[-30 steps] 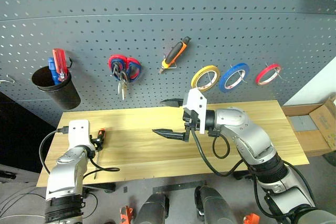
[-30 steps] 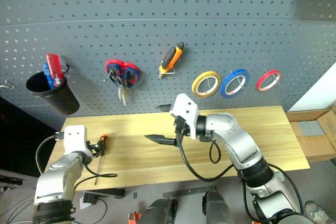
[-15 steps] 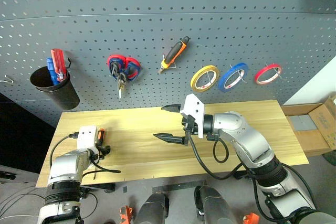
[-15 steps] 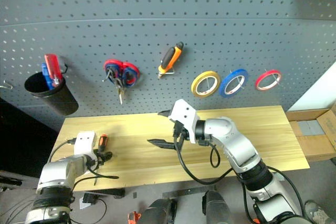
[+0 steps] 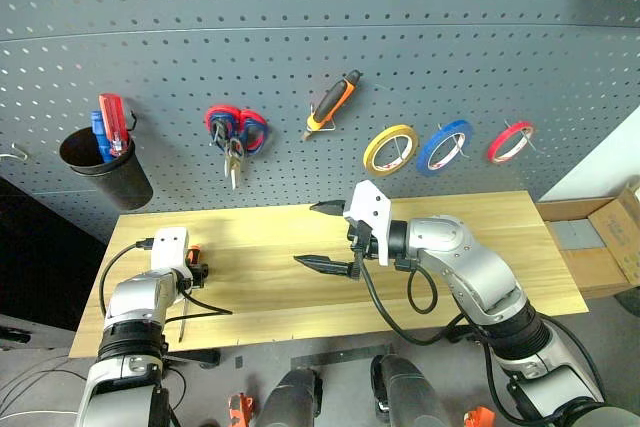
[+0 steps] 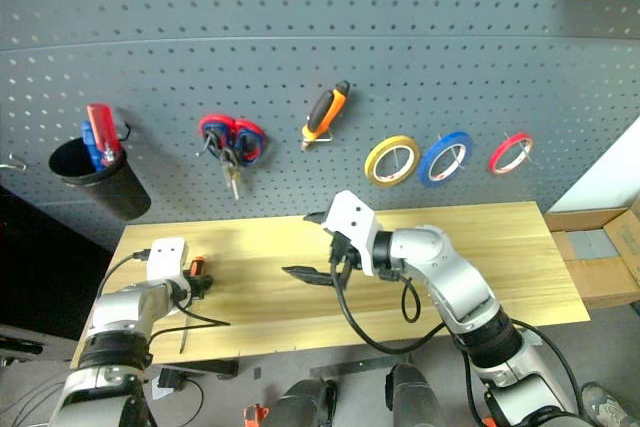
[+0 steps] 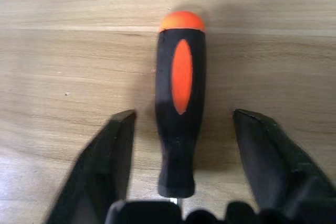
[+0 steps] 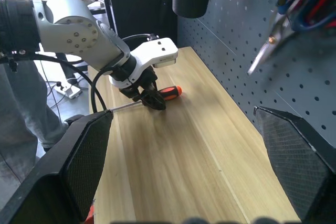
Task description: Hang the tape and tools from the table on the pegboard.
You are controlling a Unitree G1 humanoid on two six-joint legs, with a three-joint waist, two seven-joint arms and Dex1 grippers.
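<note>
The robot should pick up the orange-and-black screwdriver next with its left gripper, holding it by its handle (image 7: 180,93), to put it in the black cup on the pegboard.
An orange-and-black screwdriver (image 7: 181,108) lies on the light wooden table (image 5: 470,217) near its left end. My left gripper (image 5: 195,269) is lowered over it, open, one finger on each side of the handle with a gap on both sides. Above the middle of the table my right gripper (image 5: 305,234) hovers open and empty, pointing left. On the pegboard (image 5: 300,7) hang the yellow tape (image 5: 390,149), orange-and-black utility knife (image 5: 333,103) and scissors (image 5: 236,137).
A blue ring (image 5: 446,145) and a red ring (image 5: 510,141) hang right of the yellow tape. A black cup (image 5: 105,165) holding red and blue tools hangs at the left. A cardboard box (image 5: 600,237) sits past the table's right end.
My left hand has come down over the screwdriver handle and its fingers have narrowed around it. The right arm has stayed in place.
</note>
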